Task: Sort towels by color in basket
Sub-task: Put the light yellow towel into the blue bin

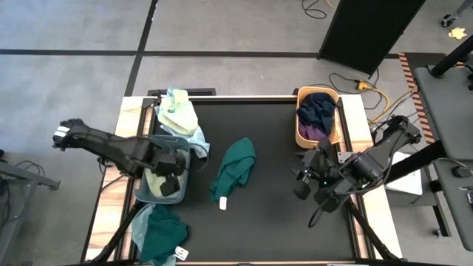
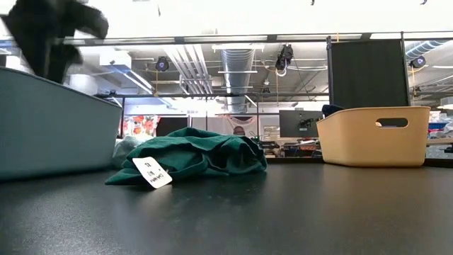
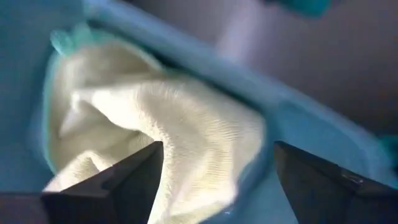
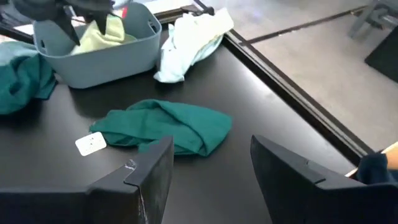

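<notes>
My left gripper picks up the yellow-green towel by a bunched fold of its cloth (image 3: 186, 130) next, to sort the pale towels by color.
A dark teal towel (image 1: 235, 168) lies crumpled at the table's middle, its white tag (image 2: 152, 172) on the near side. My left gripper (image 1: 171, 177) is open inside the grey-blue basket (image 1: 144, 193), its fingers just above a pale yellow-green towel (image 3: 186, 118) lying in it. My right gripper (image 1: 301, 185) is open and hangs above the table to the right of the teal towel (image 4: 165, 127), touching nothing. Mint and pale yellow-green towels (image 1: 181, 118) are heaped at the far left. Another dark teal towel (image 1: 161, 233) lies at the near left. Navy and purple towels (image 1: 316, 111) fill the tan basket (image 1: 301, 137).
The grey-blue basket (image 2: 49, 127) stands at the table's left, the tan basket (image 2: 375, 134) at its far right. Bare black tabletop (image 1: 273, 222) stretches between and in front of them. Cables and a dark screen lie on the floor beyond the far edge.
</notes>
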`<state>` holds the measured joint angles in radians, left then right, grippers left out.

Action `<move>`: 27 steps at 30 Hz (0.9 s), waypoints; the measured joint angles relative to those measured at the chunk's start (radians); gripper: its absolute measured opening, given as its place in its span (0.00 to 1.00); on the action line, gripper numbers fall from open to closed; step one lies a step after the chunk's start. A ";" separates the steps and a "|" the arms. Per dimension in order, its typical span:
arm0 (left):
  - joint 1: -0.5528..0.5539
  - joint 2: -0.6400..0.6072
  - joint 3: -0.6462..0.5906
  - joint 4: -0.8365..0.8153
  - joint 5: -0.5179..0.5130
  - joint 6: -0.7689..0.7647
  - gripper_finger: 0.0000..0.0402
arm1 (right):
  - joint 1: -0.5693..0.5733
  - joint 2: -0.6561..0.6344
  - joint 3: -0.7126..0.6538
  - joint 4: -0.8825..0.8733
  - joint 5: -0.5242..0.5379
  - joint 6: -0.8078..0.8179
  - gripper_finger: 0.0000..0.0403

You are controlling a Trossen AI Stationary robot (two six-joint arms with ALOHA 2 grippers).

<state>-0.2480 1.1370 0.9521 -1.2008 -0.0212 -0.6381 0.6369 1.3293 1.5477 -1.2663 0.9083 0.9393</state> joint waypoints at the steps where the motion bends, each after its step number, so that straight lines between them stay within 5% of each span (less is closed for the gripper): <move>1: 0.003 0.000 0.039 -0.015 -0.014 -0.002 0.73 | 0.000 0.000 0.011 0.000 -0.001 -0.019 0.51; 10: 0.228 0.002 0.261 0.004 -0.264 -0.106 0.73 | 0.000 0.000 0.077 -0.002 -0.028 -0.207 0.51; 19: 0.684 0.058 0.268 0.075 -0.274 -0.143 0.72 | 0.000 -0.011 0.089 -0.002 -0.026 -0.331 0.51; 27: 1.013 0.253 0.267 0.129 -0.154 0.073 0.72 | -0.019 -0.014 0.089 -0.002 -0.001 -0.292 0.51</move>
<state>0.7648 1.3896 1.2195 -1.0713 -0.1757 -0.5654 0.6176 1.3155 1.6363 -1.2686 0.9075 0.6470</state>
